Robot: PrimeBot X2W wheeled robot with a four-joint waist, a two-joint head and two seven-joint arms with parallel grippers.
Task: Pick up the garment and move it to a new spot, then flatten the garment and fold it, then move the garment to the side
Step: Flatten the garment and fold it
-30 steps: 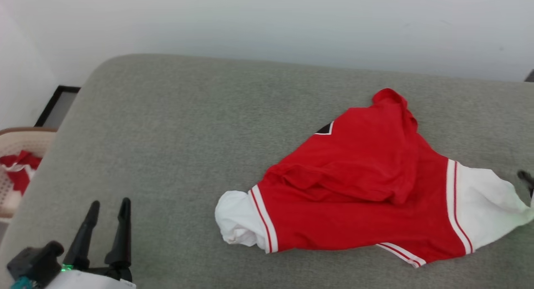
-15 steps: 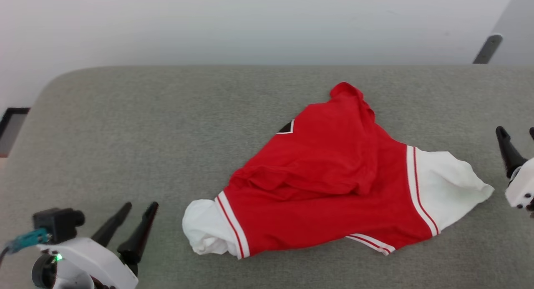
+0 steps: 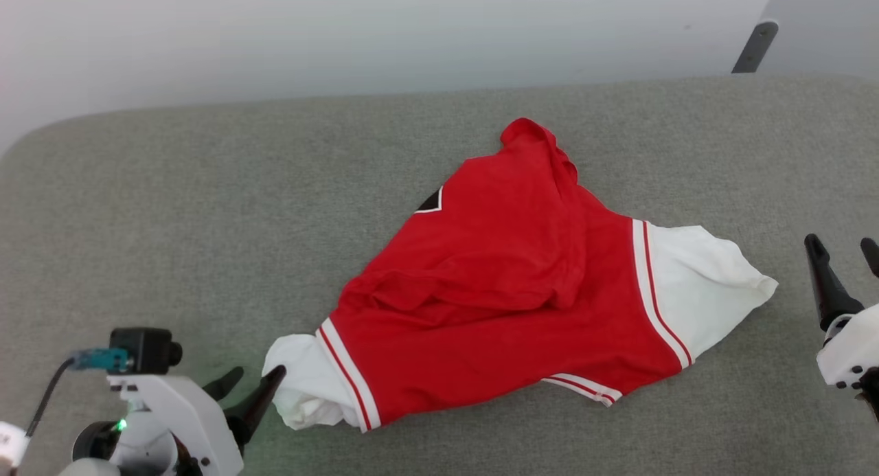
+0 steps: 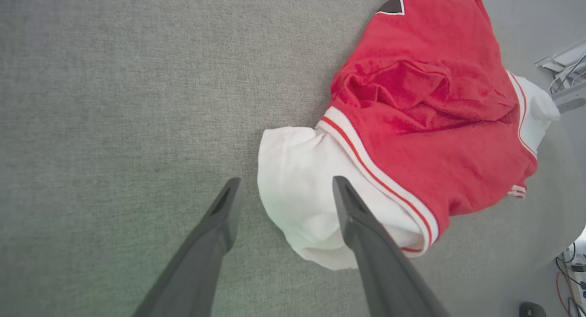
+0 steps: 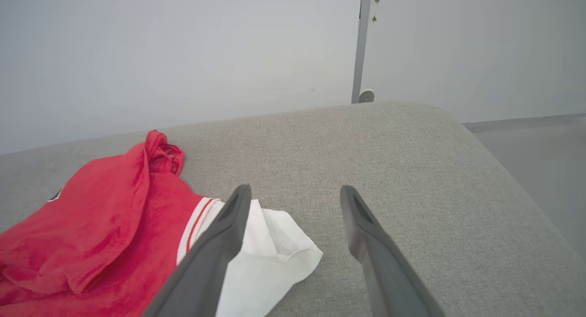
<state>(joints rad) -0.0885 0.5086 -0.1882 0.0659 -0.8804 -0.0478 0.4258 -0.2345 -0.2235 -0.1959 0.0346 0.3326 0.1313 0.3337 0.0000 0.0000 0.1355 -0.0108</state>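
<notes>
I should next grab the garment (image 3: 508,284) by its sleeve's outer tip (image 3: 284,387) with my left gripper, because the white sleeve is bunched up and the red cloth is still folded over itself.
The garment (image 3: 508,284) lies crumpled on a grey padded surface (image 3: 172,208). It is red with white sleeves and striped trim, and a black corner of print shows. My left gripper (image 3: 257,376) is open at the lower left, its fingertips right at the bunched white left sleeve (image 3: 302,380). In the left wrist view the open left gripper (image 4: 286,182) has the sleeve (image 4: 302,189) partly between its fingers. My right gripper (image 3: 841,242) stands open to the right of the other white sleeve (image 3: 700,284), apart from it. The right wrist view shows the right gripper (image 5: 295,189) beside the garment (image 5: 105,207).
A pale wall runs behind the padded surface, with a metal post (image 3: 754,47) at the back right. The surface's rounded right end drops to the floor (image 5: 526,138). Cables (image 4: 567,271) lie on the floor beyond the near edge.
The camera has turned right, so the whole picture shifted left. My left gripper has come up to the left sleeve. The right sleeve's tip, once stretched to the right gripper, now lies slack.
</notes>
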